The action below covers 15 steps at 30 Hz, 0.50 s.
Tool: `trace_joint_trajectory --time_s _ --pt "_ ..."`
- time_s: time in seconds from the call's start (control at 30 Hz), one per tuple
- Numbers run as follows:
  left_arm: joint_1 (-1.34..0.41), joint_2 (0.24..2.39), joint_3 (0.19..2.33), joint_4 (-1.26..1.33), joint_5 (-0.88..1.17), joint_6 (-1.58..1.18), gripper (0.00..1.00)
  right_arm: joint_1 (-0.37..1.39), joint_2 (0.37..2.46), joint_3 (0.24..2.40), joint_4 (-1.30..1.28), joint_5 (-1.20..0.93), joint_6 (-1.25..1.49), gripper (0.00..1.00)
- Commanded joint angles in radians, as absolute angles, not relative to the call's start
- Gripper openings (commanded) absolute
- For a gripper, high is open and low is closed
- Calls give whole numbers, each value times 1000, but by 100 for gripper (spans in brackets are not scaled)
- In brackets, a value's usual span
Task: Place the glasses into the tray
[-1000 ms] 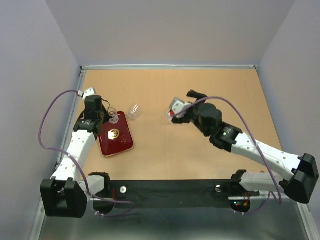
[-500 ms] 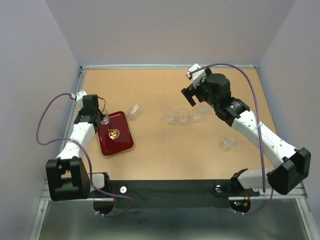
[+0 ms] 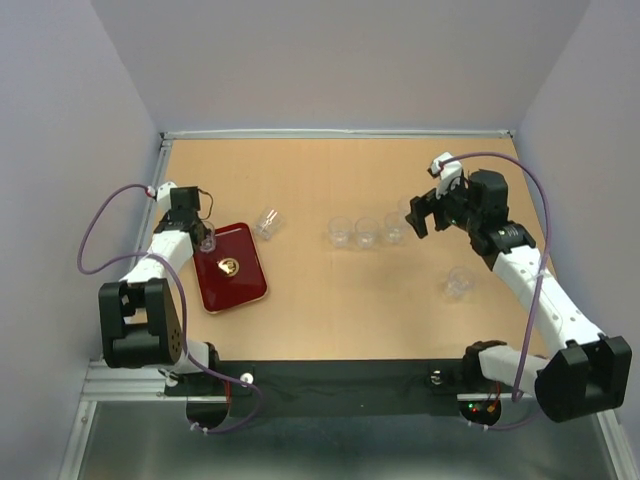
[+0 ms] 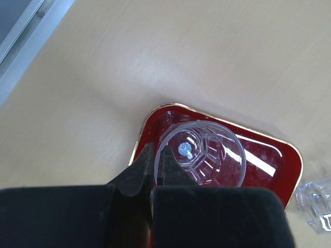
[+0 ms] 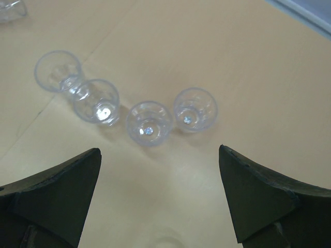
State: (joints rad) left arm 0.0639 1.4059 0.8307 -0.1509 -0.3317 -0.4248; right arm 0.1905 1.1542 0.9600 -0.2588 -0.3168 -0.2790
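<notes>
My left gripper lets go now, since the clear glass [image 4: 204, 155] has its base inside the tray's edges and would end in the tray's far corner.
The dark red tray [image 3: 240, 285] lies at the left of the table. My left gripper [image 3: 204, 238] is shut on the rim of a clear glass [image 4: 204, 155], one finger inside and one outside, over the tray's [image 4: 269, 163] far left corner. I cannot tell whether the glass touches the tray. Another glass [image 3: 267, 222] lies tipped just right of the tray. A row of several glasses [image 5: 149, 123] stands mid-table [image 3: 367, 233]. My right gripper [image 5: 159, 151] is open and empty above the near side of that row, at its right end in the top view [image 3: 425, 213].
One more glass [image 3: 458, 283] stands alone at the right, near my right forearm; its rim shows at the bottom of the right wrist view [image 5: 168, 243]. Grey walls enclose the table on three sides. A metal rail [image 4: 20, 46] runs along the left edge.
My right arm has pulled away from the leftmost glass of the row, swung up and to the right, and now hovers open over the row's right end. My left gripper still holds its glass at the tray.
</notes>
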Motion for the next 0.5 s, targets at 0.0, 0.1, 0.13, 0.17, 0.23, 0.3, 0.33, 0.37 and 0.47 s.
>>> trace_joint_trajectory --time_s 0.0,0.1,0.13,0.17,0.23,0.3,0.33,0.37,0.47 --pt "75 1401 876 -118 -370 -410 0 187 1072 919 -187 -425 -271 100" --pt "77 1397 879 -118 -368 -405 7 180 1052 905 -179 -437 -275 100" --pt "78 1396 880 -121 -367 -403 11 176 1049 902 -178 -440 -272 100" --pt "77 1394 884 -126 -365 -402 15 173 1045 897 -178 -442 -272 100" --pt "77 1388 888 -130 -361 -396 37 167 1035 888 -176 -443 -275 100" --pt "77 1379 888 -135 -359 -393 51 163 1029 885 -176 -449 -273 100" --pt "77 1373 888 -138 -359 -391 55 160 1022 884 -176 -451 -272 100" --pt "77 1359 893 -146 -357 -390 57 156 1019 881 -175 -454 -272 100" --pt "77 1318 911 -172 -333 -373 63 150 1009 873 -173 -466 -271 100"
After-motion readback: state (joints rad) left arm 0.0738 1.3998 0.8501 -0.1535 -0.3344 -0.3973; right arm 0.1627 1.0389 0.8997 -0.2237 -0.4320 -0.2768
